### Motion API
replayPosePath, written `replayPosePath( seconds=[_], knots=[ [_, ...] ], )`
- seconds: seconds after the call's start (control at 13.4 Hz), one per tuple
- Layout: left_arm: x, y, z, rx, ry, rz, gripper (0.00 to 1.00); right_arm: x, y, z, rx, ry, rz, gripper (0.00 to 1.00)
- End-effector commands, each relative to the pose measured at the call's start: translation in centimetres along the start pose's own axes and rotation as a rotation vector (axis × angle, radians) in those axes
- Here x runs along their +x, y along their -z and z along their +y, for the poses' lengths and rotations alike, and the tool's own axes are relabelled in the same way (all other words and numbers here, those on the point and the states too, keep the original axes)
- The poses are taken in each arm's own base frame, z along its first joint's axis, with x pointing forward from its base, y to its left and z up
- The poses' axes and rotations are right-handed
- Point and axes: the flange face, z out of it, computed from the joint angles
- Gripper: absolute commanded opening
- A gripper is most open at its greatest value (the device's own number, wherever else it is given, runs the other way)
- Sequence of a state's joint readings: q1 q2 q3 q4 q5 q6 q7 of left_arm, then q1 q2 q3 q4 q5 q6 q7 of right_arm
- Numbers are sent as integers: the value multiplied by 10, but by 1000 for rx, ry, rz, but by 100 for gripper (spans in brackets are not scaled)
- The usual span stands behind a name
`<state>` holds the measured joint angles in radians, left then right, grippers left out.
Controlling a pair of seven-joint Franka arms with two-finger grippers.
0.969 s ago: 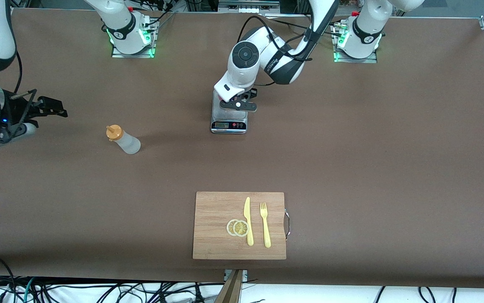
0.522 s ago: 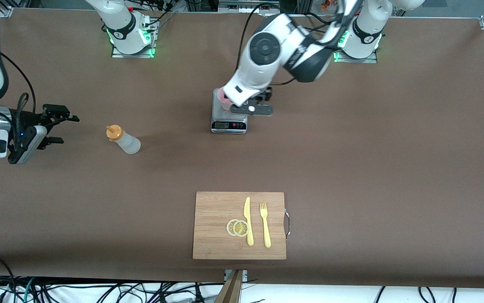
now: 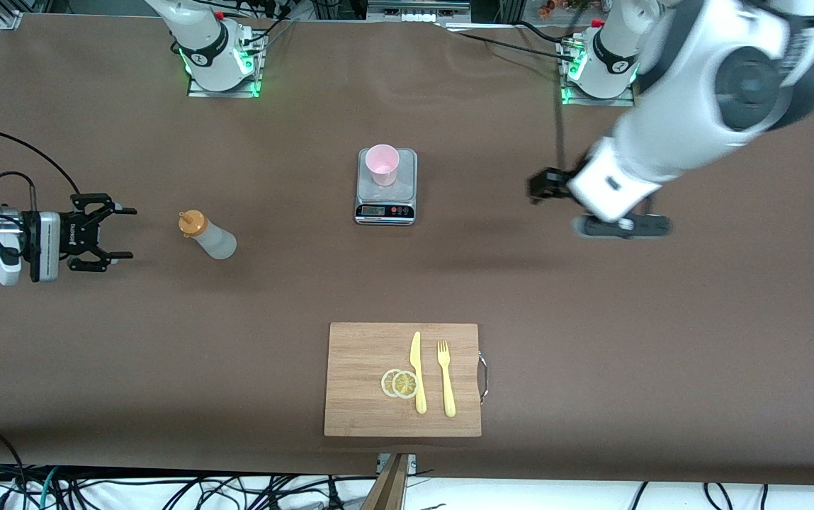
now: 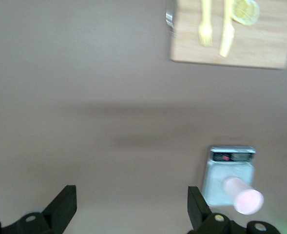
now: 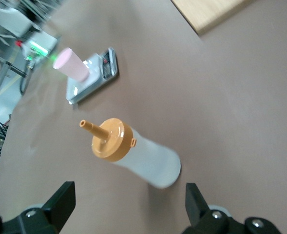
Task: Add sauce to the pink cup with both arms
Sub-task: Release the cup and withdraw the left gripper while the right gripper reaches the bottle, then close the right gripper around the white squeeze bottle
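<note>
The right gripper grabs the bottle by its frosted body [image 3: 218, 243] next. This keeps the sauce bottle's orange nozzle cap [image 3: 193, 224] free to pour into the pink cup.
The pink cup [image 3: 382, 164] stands upright on a small kitchen scale [image 3: 386, 202] in mid-table, with nothing holding it; it also shows in the left wrist view as the cup [image 4: 243, 195] and in the right wrist view as the cup [image 5: 71, 65]. The sauce bottle [image 3: 207, 236], frosted with an orange nozzle cap [image 5: 111, 139], stands toward the right arm's end. My right gripper [image 3: 123, 232] is level and open beside it, a short gap away; the bottle [image 5: 148, 163] lies just ahead of the open right gripper [image 5: 128, 202]. My left gripper [image 4: 132, 204] is open and empty over bare table between the scale and the left arm's end.
A wooden cutting board [image 3: 357, 354] lies near the front edge, carrying a yellow knife [image 3: 417, 372], a yellow fork [image 3: 445, 377] and two lemon slices [image 3: 399, 383]. The arm bases [image 3: 222, 64] stand along the table's back edge.
The left gripper opened, left the pink cup on the scale and swung away toward the left arm's end. The right gripper turned level and came closer to the bottle.
</note>
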<state>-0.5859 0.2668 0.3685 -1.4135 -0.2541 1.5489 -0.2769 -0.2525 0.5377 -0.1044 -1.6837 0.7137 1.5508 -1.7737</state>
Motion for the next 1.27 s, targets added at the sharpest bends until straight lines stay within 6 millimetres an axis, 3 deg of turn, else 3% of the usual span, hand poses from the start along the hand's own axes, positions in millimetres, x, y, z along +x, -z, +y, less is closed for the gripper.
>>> replayPosePath(
  seconds=[0.0, 0.22, 0.37, 0.75, 0.89, 1.19],
  knots=[
    [4, 29, -68, 33, -59, 8, 100, -32, -24, 15, 34, 142, 143, 100],
    [0, 56, -142, 6, -6, 3, 100, -63, -64, 26, 33, 289, 291, 100],
    [-8, 67, -171, 41, -37, -1, 100, -81, -97, 32, 83, 374, 397, 100],
    [-24, 69, -172, 54, -70, -34, 100, -99, -131, 40, 117, 438, 475, 100],
    [-34, 67, -171, 53, -68, -50, 100, -96, -146, 43, 132, 434, 485, 100],
    [-35, 59, -173, 53, -59, -65, 100, -75, -163, 49, 149, 446, 492, 100]
  ],
)
